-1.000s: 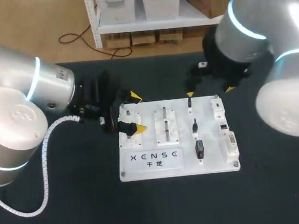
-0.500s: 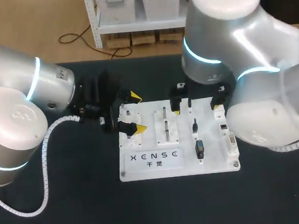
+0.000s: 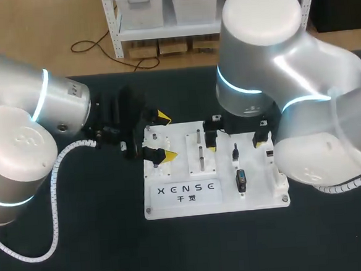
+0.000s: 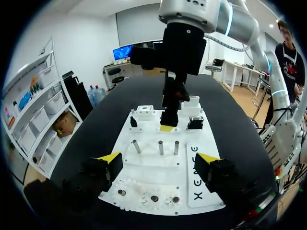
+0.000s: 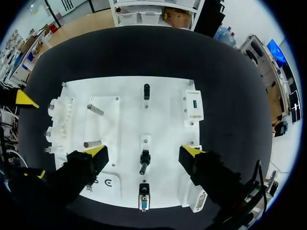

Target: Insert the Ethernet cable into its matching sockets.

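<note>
My right gripper grabs the short black plug by its thin dark end (image 3: 235, 148) next, to fill the short black plug's matching socket (image 3: 269, 153).
A white task board (image 3: 259, 192) lies mid-table. Three black connector pieces sit in a row down its middle: one at the far end (image 5: 147, 90), a short plug (image 5: 144, 160) (image 3: 235, 151), and a nearer connector (image 5: 143, 201) (image 3: 241, 179). I cannot tell which is the Ethernet one. White socket blocks (image 5: 194, 108) (image 5: 196, 200) line the board's right edge. My right gripper (image 5: 144, 151) (image 3: 234, 141) hangs open over the board, its fingers either side of the short plug without touching it. My left gripper (image 4: 158, 160) (image 3: 166, 136) stands open at the board's left edge, holding nothing.
Metal pegs (image 3: 200, 153) (image 5: 95, 109) stand upright on a raised plate left of the connector row. A white block with round studs (image 4: 151, 197) fills the board's left edge under my left gripper. Dark table cloth (image 3: 82, 241) surrounds the board.
My right arm has swung in from beyond the board's far right corner and now hangs over the board's middle, still open. The left arm has not moved.
</note>
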Motion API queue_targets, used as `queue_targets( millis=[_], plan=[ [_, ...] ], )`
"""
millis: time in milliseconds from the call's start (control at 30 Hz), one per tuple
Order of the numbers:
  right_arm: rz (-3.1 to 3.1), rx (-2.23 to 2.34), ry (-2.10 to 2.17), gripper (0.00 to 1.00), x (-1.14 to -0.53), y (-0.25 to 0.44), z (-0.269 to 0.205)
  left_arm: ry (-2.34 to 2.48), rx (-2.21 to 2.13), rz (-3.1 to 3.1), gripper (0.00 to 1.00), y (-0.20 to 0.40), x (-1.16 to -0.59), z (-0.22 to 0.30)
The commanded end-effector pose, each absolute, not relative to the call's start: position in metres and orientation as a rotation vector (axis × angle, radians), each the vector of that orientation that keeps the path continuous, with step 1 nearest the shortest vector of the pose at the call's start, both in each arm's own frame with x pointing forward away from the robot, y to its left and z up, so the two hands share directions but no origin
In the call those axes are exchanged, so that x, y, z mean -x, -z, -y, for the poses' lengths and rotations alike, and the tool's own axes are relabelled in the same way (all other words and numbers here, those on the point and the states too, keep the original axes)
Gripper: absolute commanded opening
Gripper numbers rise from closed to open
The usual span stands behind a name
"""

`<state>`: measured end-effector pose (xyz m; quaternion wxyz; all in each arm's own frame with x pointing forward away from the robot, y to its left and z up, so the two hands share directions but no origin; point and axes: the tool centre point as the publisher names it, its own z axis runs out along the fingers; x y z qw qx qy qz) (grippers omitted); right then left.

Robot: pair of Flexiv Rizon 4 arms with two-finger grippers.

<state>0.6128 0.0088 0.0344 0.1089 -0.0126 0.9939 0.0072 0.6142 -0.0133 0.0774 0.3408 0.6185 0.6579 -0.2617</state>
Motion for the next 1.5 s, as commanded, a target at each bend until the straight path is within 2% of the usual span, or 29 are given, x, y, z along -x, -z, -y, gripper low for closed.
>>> queue_targets(
  millis=[33,67,100,233,367,433,633,767,800,900,1500],
  plan=[
    [-2.931,0.048,-0.021,1.0,-0.613,-0.03,-0.01,0.678,-1.611,-1.717,1.0,-0.077,-0.614,0.015],
    [-2.932,0.05,-0.02,0.98,-0.613,-0.028,-0.011,0.678,-1.611,-1.717,1.0,-0.077,-0.614,0.015],
    [-2.935,0.054,-0.018,0.91,-0.612,-0.028,-0.011,0.678,-1.611,-1.717,1.0,-0.077,-0.614,0.015],
    [-2.947,0.065,-0.018,0.75,-0.61,-0.024,-0.011,0.678,-1.611,-1.717,1.0,-0.077,-0.614,0.015],
    [-2.954,0.066,-0.018,0.49,-0.609,-0.021,-0.011,0.678,-1.611,-1.717,1.0,-0.077,-0.614,0.015],
    [-2.955,0.072,-0.019,0.44,-0.608,-0.02,-0.011,0.678,-1.611,-1.717,1.0,-0.077,-0.614,0.015],
    [-2.955,0.089,-0.015,0.42,-0.609,-0.019,-0.011,0.678,-1.611,-1.717,1.0,-0.077,-0.614,0.015],
    [-2.957,0.098,-0.009,0.31,-0.609,-0.019,-0.011,0.678,-1.611,-1.717,1.0,-0.077,-0.614,0.015],
    [-2.957,0.098,-0.009,0.26,-0.609,-0.019,-0.011,0.678,-1.611,-1.717,1.0,-0.077,-0.614,0.015],
    [-2.958,0.099,-0.006,0.0,-0.607,-0.019,-0.01,0.678,-1.611,-1.717,1.0,-0.077,-0.614,0.015],
    [-2.925,0.076,0.017,0.0,-0.608,-0.054,0.01,0.678,-1.611,-1.717,1.0,-0.077,-0.614,0.015]
  ],
)
